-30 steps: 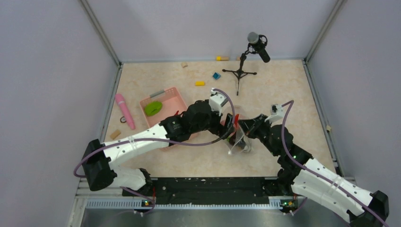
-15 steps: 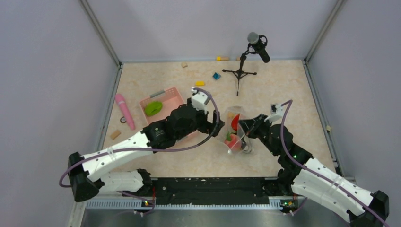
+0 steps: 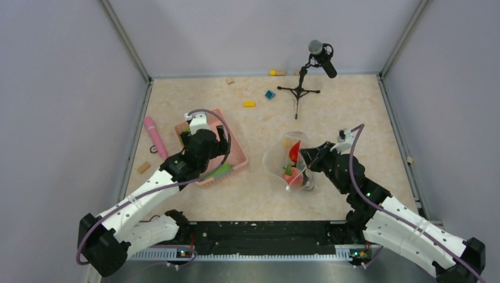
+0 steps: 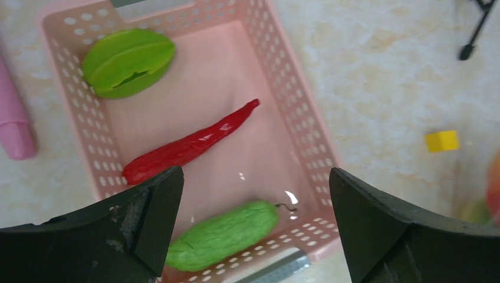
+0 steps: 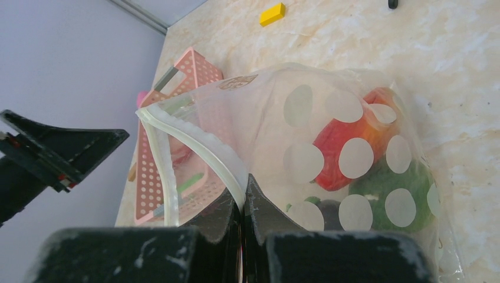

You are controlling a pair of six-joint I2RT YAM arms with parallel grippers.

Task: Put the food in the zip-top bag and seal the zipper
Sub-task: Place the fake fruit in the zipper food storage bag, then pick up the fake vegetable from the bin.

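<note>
My left gripper is to grab the red chili [image 4: 188,144] by its narrow end [image 4: 239,116]. The thick end then stays free to go into the zip-top bag first.
My right gripper [image 5: 243,200] is shut on the zipper [image 5: 194,141] at the mouth edge of the zip-top bag [image 5: 306,118] and holds the mouth open toward the left. The bag [image 3: 278,160] holds a red-orange piece [image 5: 336,153], a green piece [image 5: 383,194] and a dark round fruit [image 5: 333,212]. My left gripper [image 4: 253,224] is open and empty above the near end of the pink basket [image 4: 295,112]. In the basket lie a green fruit [image 4: 127,62], a red chili [image 4: 188,144] and a green cucumber [image 4: 221,236]. The top view shows the left gripper [image 3: 211,141] and the right gripper [image 3: 306,158].
A microphone on a tripod [image 3: 301,88] stands at the back. A yellow block [image 3: 249,104] and a blue block [image 3: 270,94] lie behind the basket. A pink stick [image 3: 155,137] lies left of the basket. A small wooden piece [image 3: 144,167] lies near the left wall.
My left arm has pulled back from the bag's mouth and swung left to hover over the pink basket. The right gripper and the bag have stayed put.
</note>
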